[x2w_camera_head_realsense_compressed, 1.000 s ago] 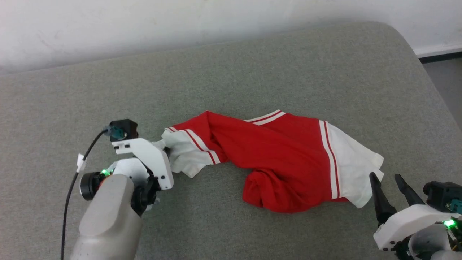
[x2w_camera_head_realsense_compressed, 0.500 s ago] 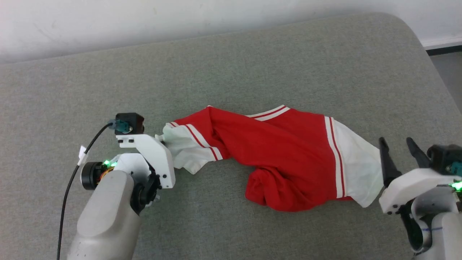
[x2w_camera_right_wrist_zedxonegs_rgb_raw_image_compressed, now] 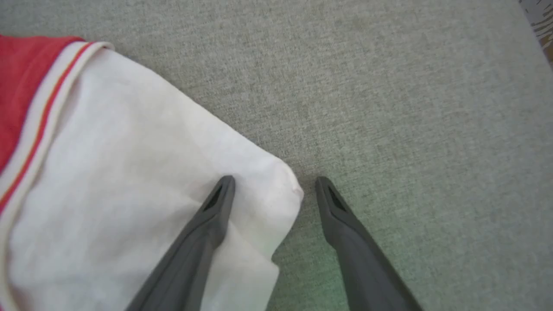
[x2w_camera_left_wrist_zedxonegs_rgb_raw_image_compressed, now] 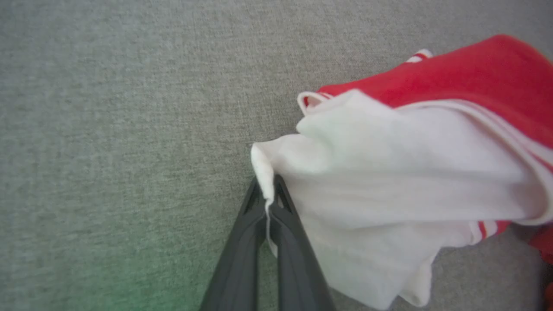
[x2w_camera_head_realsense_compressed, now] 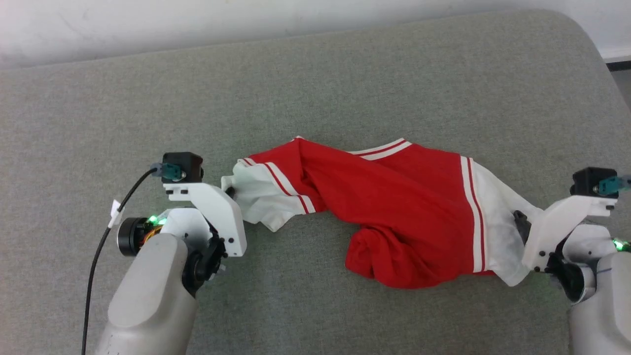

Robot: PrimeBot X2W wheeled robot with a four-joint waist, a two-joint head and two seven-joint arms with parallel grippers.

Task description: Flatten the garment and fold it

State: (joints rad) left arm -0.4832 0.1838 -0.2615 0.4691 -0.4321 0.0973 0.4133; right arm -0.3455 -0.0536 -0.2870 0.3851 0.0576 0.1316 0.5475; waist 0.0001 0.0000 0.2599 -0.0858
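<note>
Next, the right gripper takes hold of the white sleeve by its outer corner (x2w_camera_head_realsense_compressed: pixel 535 211) to flatten the garment (x2w_camera_head_realsense_compressed: pixel 402 219).
The garment (x2w_camera_head_realsense_compressed: pixel 394 197), a red shirt with white sleeves and striped trim, lies crumpled and twisted across the grey surface. My left gripper (x2w_camera_head_realsense_compressed: pixel 227 191) is shut on the edge of its white left sleeve (x2w_camera_left_wrist_zedxonegs_rgb_raw_image_compressed: pixel 389 181); the wrist view shows the two dark fingers (x2w_camera_left_wrist_zedxonegs_rgb_raw_image_compressed: pixel 276 216) pinching the cloth's edge. My right gripper (x2w_camera_right_wrist_zedxonegs_rgb_raw_image_compressed: pixel 274 190) is open at the corner of the white right sleeve (x2w_camera_right_wrist_zedxonegs_rgb_raw_image_compressed: pixel 151 172): one finger rests over the cloth, the other over bare grey surface. In the head view the right gripper (x2w_camera_head_realsense_compressed: pixel 520 222) sits at that sleeve's outer edge.
The grey upholstered surface (x2w_camera_head_realsense_compressed: pixel 315 88) stretches wide around the shirt, with a white wall behind it. Its rounded right corner (x2w_camera_head_realsense_compressed: pixel 591 44) drops off to a floor strip. A black cable (x2w_camera_head_realsense_compressed: pixel 98 256) trails from my left wrist.
The left gripper has shut on the left sleeve's edge. The right arm has moved down and inward so its open fingers reach the right sleeve's corner. The camera has shifted a little.
</note>
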